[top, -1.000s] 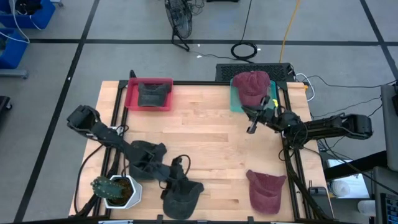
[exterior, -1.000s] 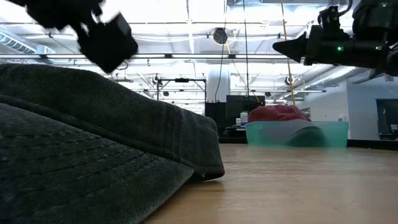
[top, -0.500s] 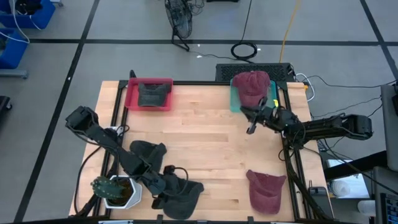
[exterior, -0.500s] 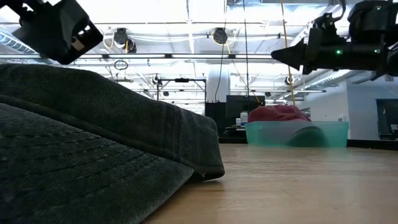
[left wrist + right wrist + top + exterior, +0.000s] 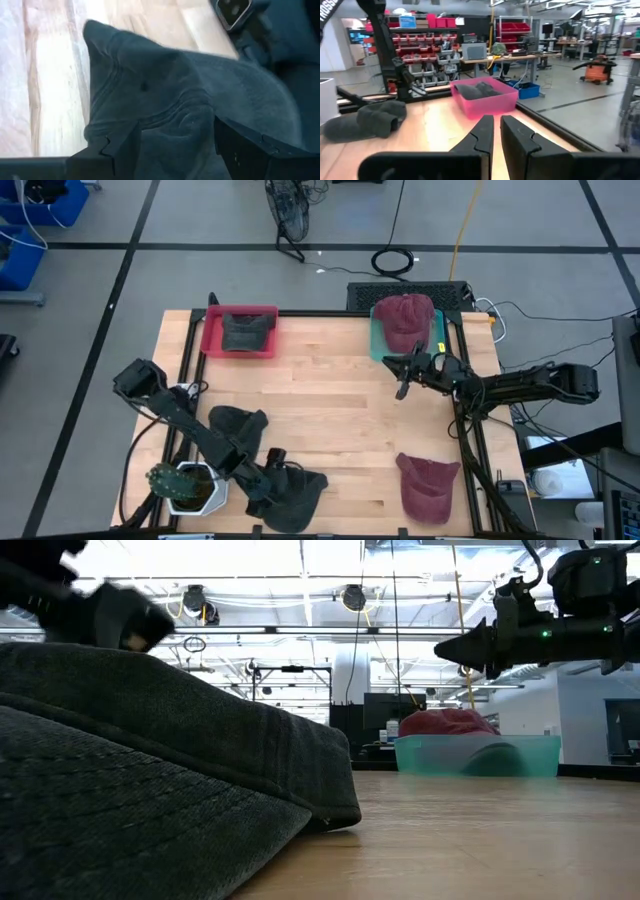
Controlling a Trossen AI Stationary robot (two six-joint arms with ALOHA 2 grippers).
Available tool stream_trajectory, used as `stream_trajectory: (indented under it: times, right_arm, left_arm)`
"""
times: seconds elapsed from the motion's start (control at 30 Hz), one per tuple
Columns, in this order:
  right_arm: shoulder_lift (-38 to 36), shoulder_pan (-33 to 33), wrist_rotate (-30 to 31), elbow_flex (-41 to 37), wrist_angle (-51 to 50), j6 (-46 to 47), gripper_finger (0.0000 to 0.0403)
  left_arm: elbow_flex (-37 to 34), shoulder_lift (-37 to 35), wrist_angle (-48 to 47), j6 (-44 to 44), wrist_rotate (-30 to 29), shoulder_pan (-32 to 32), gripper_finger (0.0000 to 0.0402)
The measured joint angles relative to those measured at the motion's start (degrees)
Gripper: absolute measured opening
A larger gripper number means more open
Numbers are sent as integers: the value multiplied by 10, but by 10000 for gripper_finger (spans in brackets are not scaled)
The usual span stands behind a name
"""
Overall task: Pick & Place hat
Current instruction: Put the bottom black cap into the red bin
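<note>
The left gripper grabs the dark grey hat's top at the table's near edge next. The hat then goes in the red bin (image 5: 212, 338).
A dark grey hat (image 5: 295, 498) lies flat at the table's near edge and fills the low view's left side (image 5: 150, 790). My left gripper (image 5: 270, 480) is open just above it, and in the left wrist view (image 5: 177, 147) its fingers stand on either side of the hat's crown (image 5: 165, 100). A second dark grey hat (image 5: 240, 425) lies beside the left arm. My right gripper (image 5: 402, 387) hovers shut and holds nothing, in front of the teal bin (image 5: 378, 340) with a maroon hat (image 5: 405, 318) in it. In the low view, my right gripper (image 5: 445, 648) is high above the table. My left gripper comes at the near grey hat from above, slanting toward the table's near edge, with its open fingers (image 5: 120, 145) over the crown. I cannot tell whether they touch the cloth.
A red bin (image 5: 240, 330) at the far left holds another dark hat. A second maroon hat (image 5: 430, 485) lies at the near right corner. A potted plant (image 5: 185, 485) stands at the near left, close to the left arm. The middle of the table (image 5: 330, 410) is bare wood.
My left gripper has moved toward the table's near edge and down onto the near grey hat, staying open. My right gripper has sunk a little in front of the teal bin. No hat has moved.
</note>
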Motion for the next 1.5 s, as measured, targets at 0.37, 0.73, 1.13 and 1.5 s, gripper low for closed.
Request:
stream_trajectory:
  times: [0.37, 0.73, 1.13, 1.5]
  right_arm:
    - [0, 40, 0, 0, -23, -4, 22]
    - [0, 55, 0, 0, -28, -7, 22]
    - [0, 55, 1, 0, -28, -7, 22]
    - [0, 55, 1, 0, -31, -6, 22]
  left_arm:
    - [0, 22, 5, 64, -5, 0, 245]
    - [0, 22, 2, 90, -1, 12, 87]
    - [-1, -47, -30, 189, -41, 67, 15]
    - [-1, -259, -234, 322, -123, 170, 9]
